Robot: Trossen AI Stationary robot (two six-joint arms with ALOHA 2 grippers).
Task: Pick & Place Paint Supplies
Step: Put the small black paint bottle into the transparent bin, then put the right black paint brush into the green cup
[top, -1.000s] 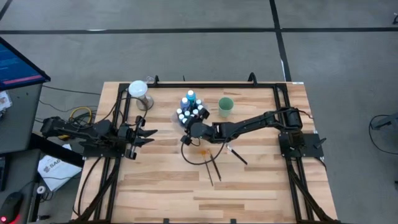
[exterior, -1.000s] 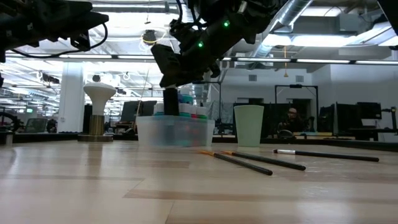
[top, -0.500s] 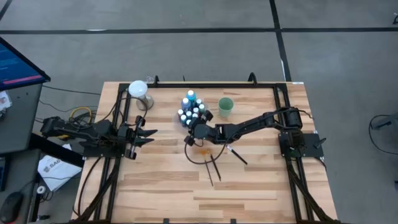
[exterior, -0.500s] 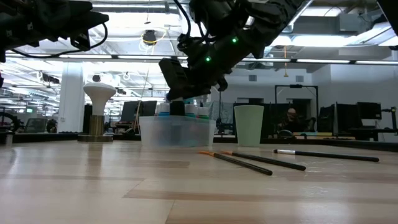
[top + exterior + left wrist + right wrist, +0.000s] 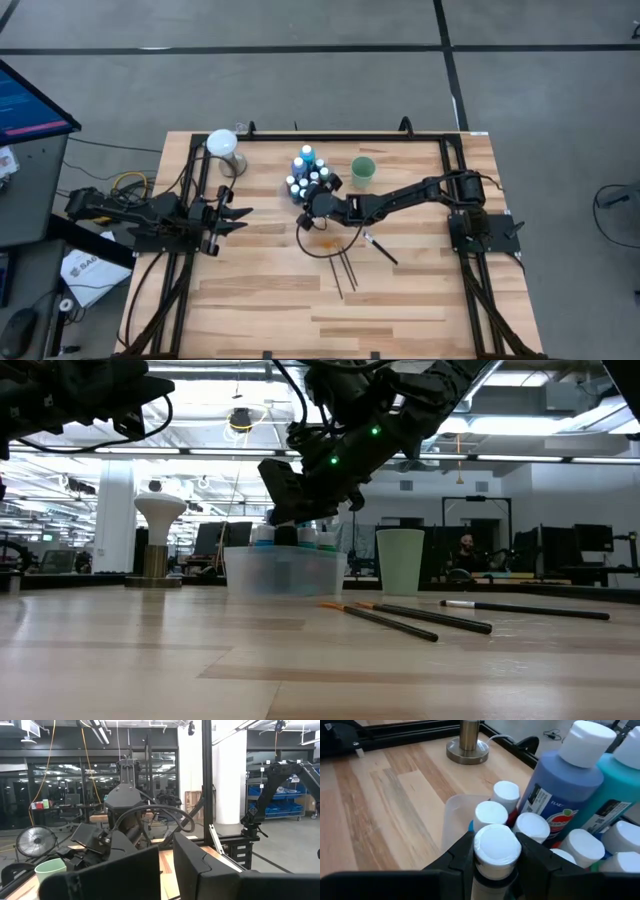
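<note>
I should let go of the bottle with my right gripper now, because the small bottle [image 5: 496, 851] is standing in the clear tray next to its neighbours in the right wrist view.
A clear tray [image 5: 300, 183] on the table's far middle holds several tiny white-capped paint bottles [image 5: 532, 827] and two taller bottles, one blue [image 5: 563, 784] and one teal [image 5: 614, 796]. My right gripper [image 5: 316, 198] hangs over the tray's near side, shut on one more small white-capped bottle [image 5: 496, 845]. Three thin dark brushes lie flat on the wood nearer than the tray [image 5: 285, 572]: an orange-tipped one [image 5: 378, 617], a second [image 5: 432, 619] and a white-tipped one [image 5: 530, 609]. My left gripper [image 5: 236, 215] waits shut at the table's left side. My right gripper pinches the small bottle between its two fingers [image 5: 462, 857], just under the white cap [image 5: 496, 845], one finger on each side. The arm reaches in from the table's right, slanting down. The bottle stands upright, its lower part [image 5: 286, 537] behind the tray's wall; whether it rests there cannot be told.
A green cup [image 5: 362, 170] stands right of the tray. A white-topped metal stand [image 5: 224, 147] sits at the far left. A black cable loops in the air by the right arm [image 5: 310, 248]. Bare wood spreads over the near half of the table.
My right gripper has lowered the small bottle a little over the tray's near side, and has stayed shut on it. The brushes, the cup and my left arm have kept still.
</note>
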